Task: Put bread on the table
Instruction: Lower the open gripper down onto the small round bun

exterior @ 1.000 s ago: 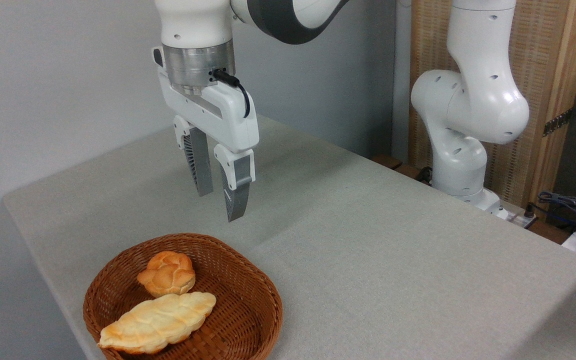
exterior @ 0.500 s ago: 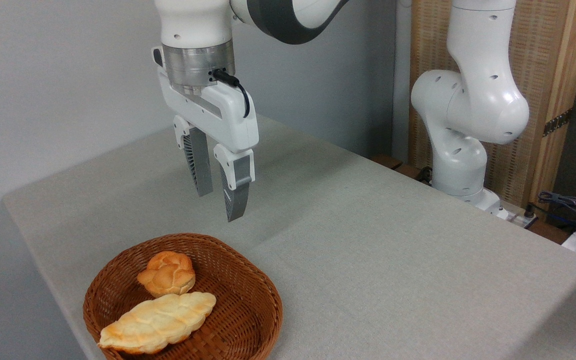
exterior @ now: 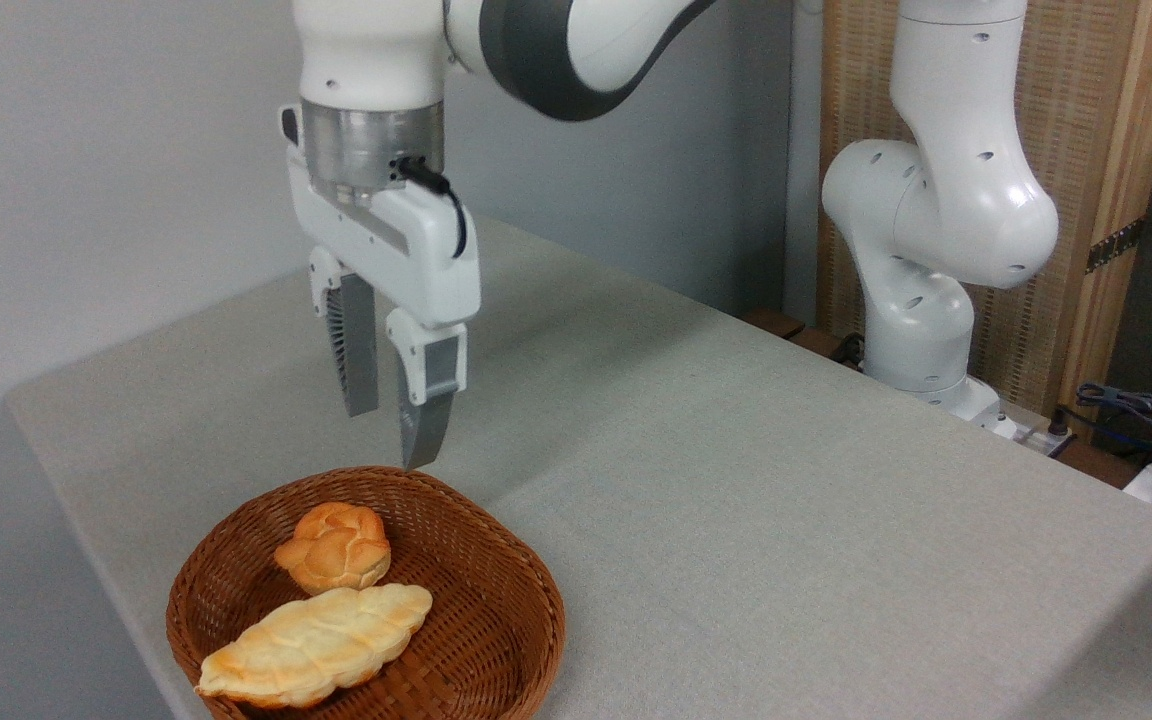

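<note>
I will next grab the golden-orange knotted bun by its braided body (exterior: pixel 333 546) with my gripper to put bread on the tabletop.
The bread (exterior: pixel 334 547), a small golden-orange knotted bun, lies in the back of a brown wicker basket (exterior: pixel 496 580) at the near left of the grey-beige table (exterior: pixel 756 500). My gripper (exterior: pixel 388 440) hangs in the air just above the basket's far rim, above and slightly right of the bun. Its two grey fingers point down, stand apart and hold nothing.
A longer, paler braided loaf (exterior: pixel 316 645) lies in the basket in front of the bun. The arm's white base (exterior: pixel 921 310) stands past the table's far right edge, with cables (exterior: pixel 1136 415) beside it. The table's left edge runs close to the basket.
My gripper has moved left and down towards the basket, from over the bare cloth to just above its far rim. The fingers stay apart; both breads are unmoved.
</note>
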